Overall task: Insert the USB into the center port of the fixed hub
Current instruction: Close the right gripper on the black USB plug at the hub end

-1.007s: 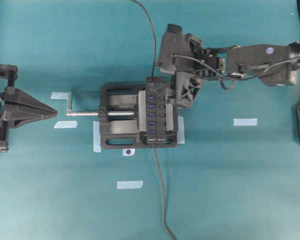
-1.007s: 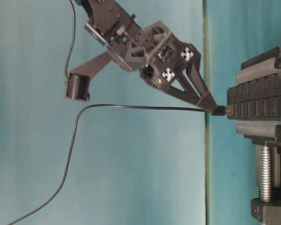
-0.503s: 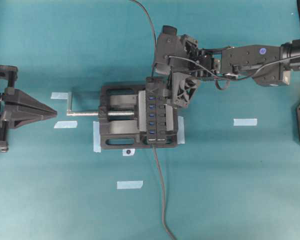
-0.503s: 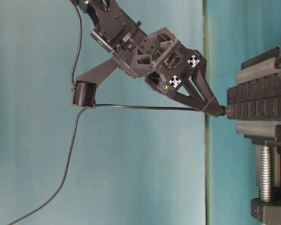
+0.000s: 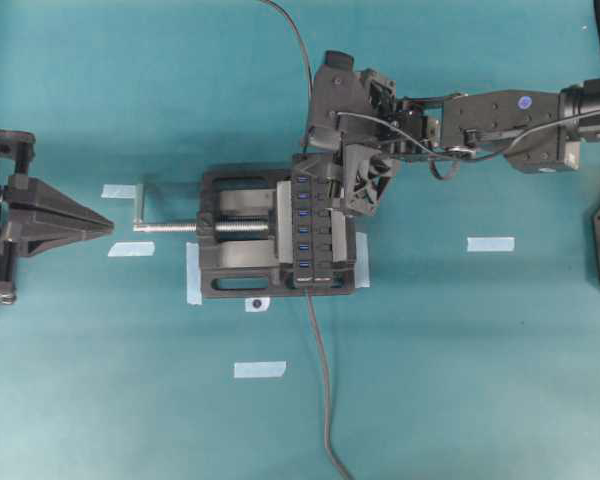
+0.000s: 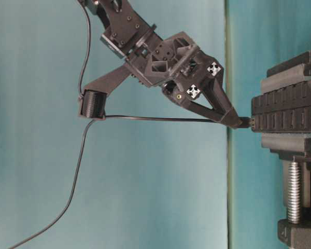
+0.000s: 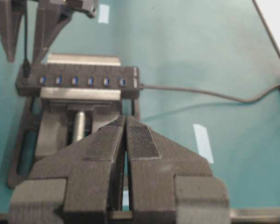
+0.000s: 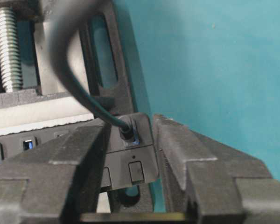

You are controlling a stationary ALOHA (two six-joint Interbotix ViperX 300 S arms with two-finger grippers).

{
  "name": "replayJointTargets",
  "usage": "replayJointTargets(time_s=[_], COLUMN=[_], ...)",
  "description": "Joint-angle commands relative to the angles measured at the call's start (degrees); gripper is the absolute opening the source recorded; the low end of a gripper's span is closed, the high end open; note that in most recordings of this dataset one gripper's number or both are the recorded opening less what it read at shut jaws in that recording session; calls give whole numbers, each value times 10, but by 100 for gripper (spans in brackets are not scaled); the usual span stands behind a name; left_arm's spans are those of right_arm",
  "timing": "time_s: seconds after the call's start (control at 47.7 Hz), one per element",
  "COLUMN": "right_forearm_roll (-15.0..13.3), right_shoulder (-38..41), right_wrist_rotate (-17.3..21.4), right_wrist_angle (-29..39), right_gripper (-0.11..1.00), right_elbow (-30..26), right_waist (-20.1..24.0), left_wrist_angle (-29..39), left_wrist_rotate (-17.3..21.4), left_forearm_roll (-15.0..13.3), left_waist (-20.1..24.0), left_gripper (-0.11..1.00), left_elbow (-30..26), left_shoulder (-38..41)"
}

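My right gripper will next grab the USB by its plug body (image 8: 128, 134), to put it into the hub's center port.
The fixed hub (image 5: 322, 235) is clamped in a vise, its blue ports in a row. The USB (image 8: 129, 132), a small black plug, sits in the end port, three slots from the center port (image 7: 74, 80). Its thin cable (image 6: 145, 118) runs back from the plug. My right gripper (image 8: 129, 122) straddles the plug and the hub's end, one finger (image 8: 84, 154) on each side with small gaps, so it stands open. From table level its tips (image 6: 238, 120) meet at the plug (image 6: 244, 123). At far left, the left gripper (image 5: 110, 226) is shut and holds nothing.
The black vise (image 5: 230, 270) has a silver screw (image 5: 180, 227) and a handle pointing left toward the left gripper. The hub's own lead (image 5: 320, 380) trails to the near edge. Pale tape strips (image 5: 490, 244) (image 5: 259, 369) lie on the teal table.
My right gripper has shifted in over the hub's end, and its jaws have narrowed from wide open to close on either side of the plug. The left arm has not moved.
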Motion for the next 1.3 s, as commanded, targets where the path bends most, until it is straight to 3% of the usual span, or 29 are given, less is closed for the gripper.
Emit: replayJointTargets(time_s=[0.0,0.21,0.419,0.545,1.048,1.279], right_forearm_roll=[-1,-1,-1,-1,-1,-1], right_shoulder=[-5,-6,-5,-7,-21,-39], right_wrist_rotate=[-4,-5,-4,-4,-1,-1], right_wrist_angle=[-6,-6,-10,-9,1,46], right_gripper=[42,38,17,10,9,8], right_elbow=[-13,-15,-15,-15,-20,-40], right_waist=[2,8,11,13,12,13], left_wrist_angle=[-5,-6,-3,-3,-3,-4], left_wrist_rotate=[1,5,4,4,-1,-2], left_forearm_roll=[1,1,1,1,1,1], left_waist=[1,1,1,1,1,1], left_gripper=[1,1,1,1,1,1], left_elbow=[-10,-8,-3,-2,-6,-6], left_shoulder=[2,-6,-22,-20,-18,-4])
